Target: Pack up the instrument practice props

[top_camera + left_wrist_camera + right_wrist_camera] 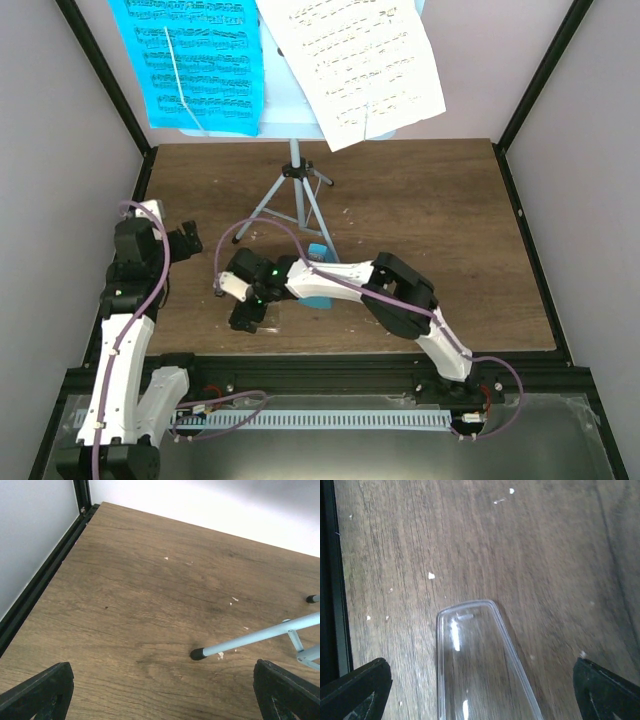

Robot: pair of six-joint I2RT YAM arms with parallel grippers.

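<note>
My right gripper's fingers are still above the cover's sides, so it comes down next, before it closes on the clear cover [269,320] [475,665].
The pale blue music stand [295,190] stands on its tripod at the back middle of the table, carrying a cyan music sheet [195,60] and a white music sheet [355,65]. The teal metronome [318,278] sits at the tripod's foot, partly hidden by my right arm. Its clear cover [475,665] lies off on the wood, between the open fingers of my right gripper [480,697], untouched. In the top view the right gripper [240,292] hovers low, left of the metronome. My left gripper [162,695] is open and empty, with a black-capped tripod leg [240,644] just ahead of it; the left gripper [190,243] is left of the tripod.
A black frame rail [45,575] runs along the table's left edge beside a pale wall. Another tripod foot [312,598] shows at the far right. Small white flecks dot the wooden table [430,220]. A black rail [330,580] edges the right wrist view.
</note>
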